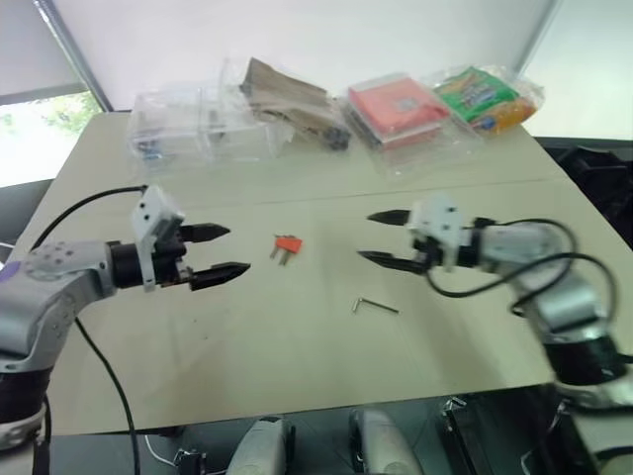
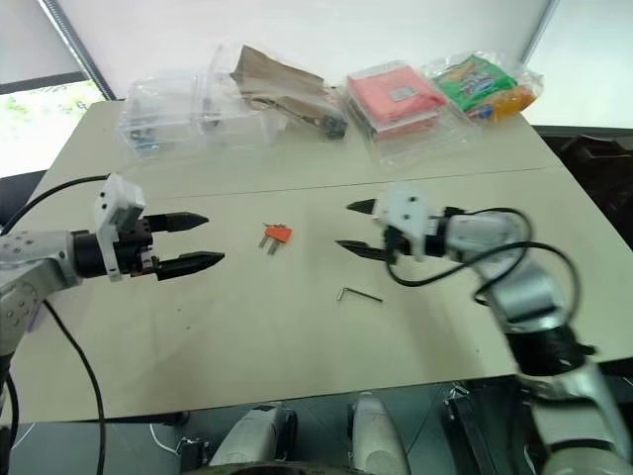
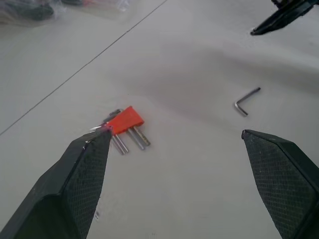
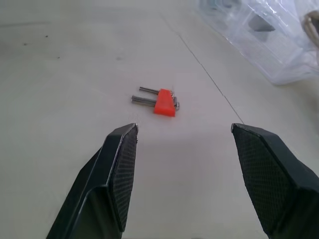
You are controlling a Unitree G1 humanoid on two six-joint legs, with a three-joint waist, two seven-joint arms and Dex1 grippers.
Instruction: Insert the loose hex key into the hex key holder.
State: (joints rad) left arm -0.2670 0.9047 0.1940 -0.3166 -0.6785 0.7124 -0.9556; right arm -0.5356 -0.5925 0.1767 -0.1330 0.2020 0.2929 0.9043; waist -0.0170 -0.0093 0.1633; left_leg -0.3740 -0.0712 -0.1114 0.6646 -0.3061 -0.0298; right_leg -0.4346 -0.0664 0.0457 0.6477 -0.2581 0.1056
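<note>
My left gripper grips the holder by its flat orange-red block next, since grey keys stick out from the hex key holder's ends.
The hex key holder, a small orange-red block with short grey keys sticking out, lies flat on the beige table's middle. The loose hex key, a thin dark L-shaped rod, lies on the table nearer the front, to the holder's right. My left gripper hovers open to the left of the holder, fingers pointing at it. From the right, my right gripper also points at the holder, open and empty. The holder lies ahead between the right gripper's fingers; the left wrist view shows holder and key.
Along the table's far edge lie clear plastic boxes, a brown paper bag, a red packet in a clear case and a green and orange snack bag. A seam crosses the table behind the holder.
</note>
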